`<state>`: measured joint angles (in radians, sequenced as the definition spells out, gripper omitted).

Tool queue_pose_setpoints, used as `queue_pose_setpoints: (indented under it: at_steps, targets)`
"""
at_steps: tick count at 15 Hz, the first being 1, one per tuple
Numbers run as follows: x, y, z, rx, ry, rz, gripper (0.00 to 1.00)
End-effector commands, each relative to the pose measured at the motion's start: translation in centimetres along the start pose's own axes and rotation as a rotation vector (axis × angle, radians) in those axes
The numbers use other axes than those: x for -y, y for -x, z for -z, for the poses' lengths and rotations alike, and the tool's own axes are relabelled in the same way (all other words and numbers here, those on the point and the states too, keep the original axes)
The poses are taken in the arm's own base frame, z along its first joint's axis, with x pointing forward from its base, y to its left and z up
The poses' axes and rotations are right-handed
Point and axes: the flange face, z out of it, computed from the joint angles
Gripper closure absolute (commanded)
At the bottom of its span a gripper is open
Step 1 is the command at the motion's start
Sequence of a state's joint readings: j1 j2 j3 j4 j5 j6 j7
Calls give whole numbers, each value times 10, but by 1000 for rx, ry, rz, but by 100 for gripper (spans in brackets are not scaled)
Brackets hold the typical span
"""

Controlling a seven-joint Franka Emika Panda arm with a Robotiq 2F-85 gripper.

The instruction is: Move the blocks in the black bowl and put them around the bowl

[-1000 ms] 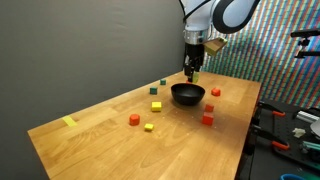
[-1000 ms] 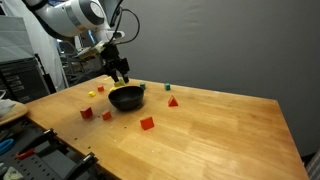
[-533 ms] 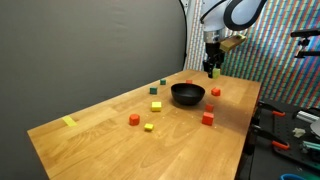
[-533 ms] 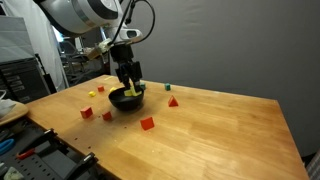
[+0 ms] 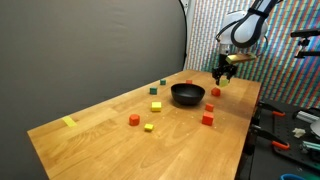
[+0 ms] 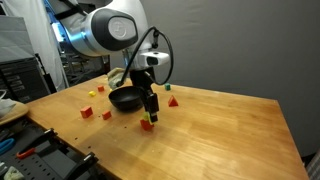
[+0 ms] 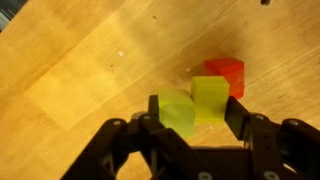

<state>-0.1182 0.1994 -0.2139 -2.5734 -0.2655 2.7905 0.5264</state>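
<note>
My gripper keeps hold of the yellow-green block for now, since the block would end against the red block close below if I opened it now. I should move it about 7 cm outward and lower it about 5 cm first, then let go.
The glossy black bowl [image 5: 187, 95] [image 6: 125, 98] stands mid-table; I cannot see inside it. My gripper [image 5: 222, 76] [image 6: 149, 113] [image 7: 195, 108] hangs low over the table beside the bowl, apart from it. It is shut on a yellow-green block [image 7: 210, 98] [image 6: 150, 116], and a paler green piece [image 7: 177, 112] is pressed next to that block between the fingers. A red block [image 7: 226, 72] [image 6: 147, 124] [image 5: 215, 92] lies on the wood just beyond the fingertips. Other small blocks lie around the bowl, among them a red one [image 5: 133, 119], a yellow one [image 5: 149, 127] and a green one [image 5: 156, 105].
A flat yellow strip [image 5: 68, 122] lies near one end of the wooden table [image 5: 100, 140]. The table edge and a patterned screen are behind the gripper. A red cone-shaped piece [image 6: 173, 101] and a green cube [image 6: 168, 87] sit past the bowl.
The gripper has carried the yellow-green block from above the bowl out to the side and down, close to the table beside a red block. Its jaws stayed as they were.
</note>
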Motion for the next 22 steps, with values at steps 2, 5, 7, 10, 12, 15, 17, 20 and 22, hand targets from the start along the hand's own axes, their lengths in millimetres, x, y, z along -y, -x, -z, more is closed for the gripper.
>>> queue_pose_setpoints:
  at_steps: [2, 5, 7, 10, 12, 15, 17, 20, 22]
  targets:
    - [-4, -14, -37, -90, -101, -220, 59]
    - [2, -25, -48, -157, -139, -328, 59]
    - [8, -30, -54, -179, -148, -364, 59]
    - [14, -38, -55, -210, -153, -401, 56]
    - [15, -40, -54, -228, -148, -406, 9]
    - [15, -38, -49, -248, -111, -381, 0]
    - [13, -33, -37, -256, -89, -354, 0]
    - [7, -24, -12, -293, -69, -316, 0]
    - [5, -14, 7, -315, -74, -277, 0]
